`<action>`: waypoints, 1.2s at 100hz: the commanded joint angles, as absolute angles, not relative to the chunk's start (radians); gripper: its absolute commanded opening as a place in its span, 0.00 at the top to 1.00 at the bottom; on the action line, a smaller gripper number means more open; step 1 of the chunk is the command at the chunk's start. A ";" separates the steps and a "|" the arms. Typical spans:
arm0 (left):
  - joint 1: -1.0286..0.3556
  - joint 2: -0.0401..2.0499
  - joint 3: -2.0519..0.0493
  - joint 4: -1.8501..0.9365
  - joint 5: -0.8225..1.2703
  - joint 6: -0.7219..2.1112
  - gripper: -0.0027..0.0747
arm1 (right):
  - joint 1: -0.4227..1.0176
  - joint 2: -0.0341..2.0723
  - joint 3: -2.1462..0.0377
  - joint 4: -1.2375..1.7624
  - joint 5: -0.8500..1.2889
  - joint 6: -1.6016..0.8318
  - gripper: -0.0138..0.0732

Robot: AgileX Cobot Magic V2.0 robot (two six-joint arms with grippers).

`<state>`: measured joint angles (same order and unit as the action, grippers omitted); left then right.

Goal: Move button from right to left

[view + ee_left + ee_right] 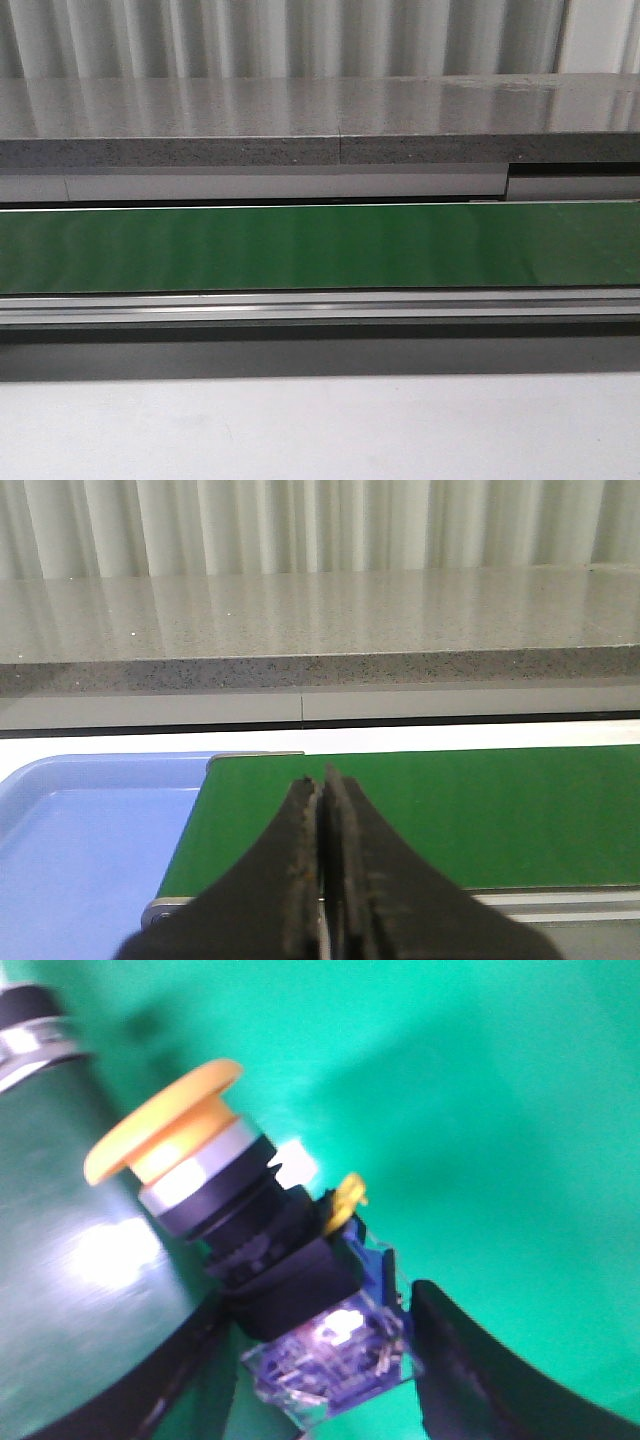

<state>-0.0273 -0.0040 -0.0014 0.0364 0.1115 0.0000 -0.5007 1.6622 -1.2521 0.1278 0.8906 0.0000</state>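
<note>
The blue-and-clear contact block (335,1360) hangs beside the dark green belt end (85,1285), so the button stays held in my right gripper for now. I should move it about 11 cm across, over the belt, and lower it about 2 cm before letting go.
The button (250,1230) shows only in the right wrist view. It has a yellow-orange mushroom cap, a black body and a blue-and-clear contact block (335,1360), and it lies tilted over the bright green surface just off the right end of the dark green belt (480,1110). My right gripper (318,1305) has its two black fingers against both sides of the button's lower body and contact block. The picture is blurred. My left gripper (322,785) is shut and empty above the left end of the green belt (480,810). Neither gripper nor the button shows in the front view.
A blue tray (90,830) sits just off the left end of the belt. The green belt (320,245) runs across the front view behind a metal rail (320,305), with a grey stone counter (300,120) beyond. A darker rounded belt end (70,1290) lies beside the button.
</note>
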 commanded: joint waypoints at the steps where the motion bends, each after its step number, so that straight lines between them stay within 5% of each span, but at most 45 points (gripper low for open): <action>1: -0.027 -0.041 0.023 0.028 0.034 0.000 0.99 | -0.452 1.568 -1.275 0.154 0.912 -0.012 0.50; 48: -0.027 -0.041 0.023 0.028 0.034 0.000 0.99 | -0.244 1.536 -1.080 0.183 0.794 0.079 0.48; 68: -0.027 -0.041 0.023 0.028 0.034 0.000 0.99 | -0.244 1.536 -1.080 0.185 0.788 0.079 0.12; 79: -0.027 -0.041 0.023 0.028 0.034 0.000 0.99 | -0.244 1.531 -1.080 0.185 0.783 0.051 0.09; 95: -0.027 -0.041 0.023 0.028 0.034 0.000 0.99 | -0.219 1.469 -1.076 0.188 0.804 -0.079 0.26; 112: -0.027 -0.041 0.023 0.028 0.034 0.000 0.99 | -0.118 1.356 -1.075 0.201 0.804 -0.157 0.76; 120: -0.027 -0.041 0.023 0.028 0.034 0.000 0.99 | -0.068 1.307 -1.075 0.201 0.805 -0.158 0.92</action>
